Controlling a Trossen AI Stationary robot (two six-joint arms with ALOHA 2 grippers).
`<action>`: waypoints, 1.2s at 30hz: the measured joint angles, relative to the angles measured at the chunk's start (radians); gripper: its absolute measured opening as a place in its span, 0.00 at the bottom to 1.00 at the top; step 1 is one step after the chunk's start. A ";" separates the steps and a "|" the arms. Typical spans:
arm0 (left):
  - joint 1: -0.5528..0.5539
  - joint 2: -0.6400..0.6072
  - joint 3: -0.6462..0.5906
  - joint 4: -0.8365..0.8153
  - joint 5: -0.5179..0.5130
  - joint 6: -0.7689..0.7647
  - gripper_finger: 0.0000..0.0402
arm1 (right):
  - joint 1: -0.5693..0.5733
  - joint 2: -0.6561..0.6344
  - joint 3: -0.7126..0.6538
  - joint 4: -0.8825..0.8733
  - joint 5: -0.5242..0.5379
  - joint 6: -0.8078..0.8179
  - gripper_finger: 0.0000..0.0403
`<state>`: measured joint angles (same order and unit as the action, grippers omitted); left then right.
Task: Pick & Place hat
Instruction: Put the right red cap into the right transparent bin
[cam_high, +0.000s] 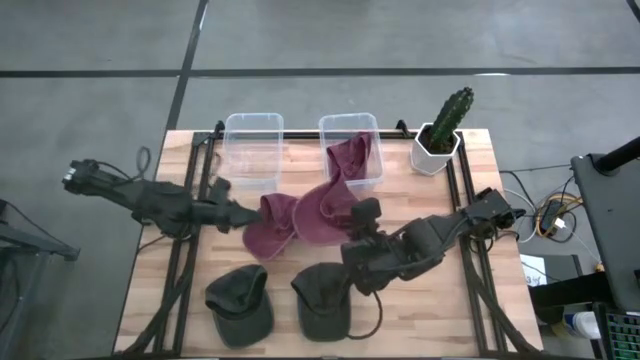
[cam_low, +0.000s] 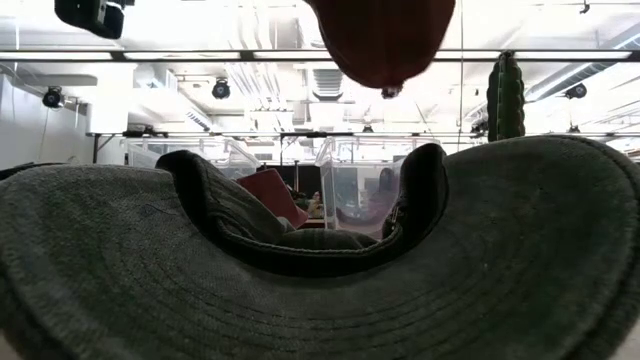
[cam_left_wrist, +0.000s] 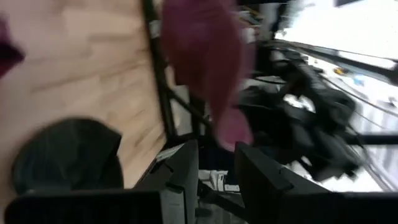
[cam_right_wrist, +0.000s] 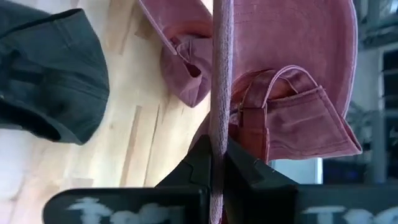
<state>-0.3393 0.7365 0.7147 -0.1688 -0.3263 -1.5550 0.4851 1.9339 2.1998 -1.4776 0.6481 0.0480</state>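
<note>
My right gripper holds the maroon hat. My left gripper will next grab the hat's brim to take the hat from it.
My right gripper is shut on a maroon hat, which also shows high in the low view as the maroon hat. A second maroon hat lies on the table just right of my left gripper, whose fingers stand open with nothing between them. A third maroon hat lies partly in the right clear bin. Two dark green hats rest on the table near its front edge. My right gripper pinches the maroon hat's brim between its two fingers; the brim shows edge-on and runs straight away from them. The fingers slant down from the table's right. The crown and its buckled back strap hang beside the brim, lifted clear of the table.
An empty clear bin stands at the back, left of the other bin. A cactus in a white pot is at the back right. Black rails run along both table sides. One dark green hat fills the low view's foreground.
</note>
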 joint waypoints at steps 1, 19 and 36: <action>0.000 0.014 0.000 0.006 0.004 -0.032 0.24 | 0.001 0.000 0.000 0.002 0.003 -0.023 0.03; 0.000 0.107 -0.001 0.205 -0.058 -0.022 0.24 | -0.002 0.000 -0.010 0.019 0.001 -0.232 0.03; 0.000 0.170 -0.001 0.245 -0.066 0.141 0.24 | -0.024 0.000 -0.014 0.056 -0.101 -0.310 0.03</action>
<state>-0.3389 0.9063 0.7139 0.0765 -0.3922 -1.4143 0.4608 1.9339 2.1856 -1.4211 0.5472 -0.2619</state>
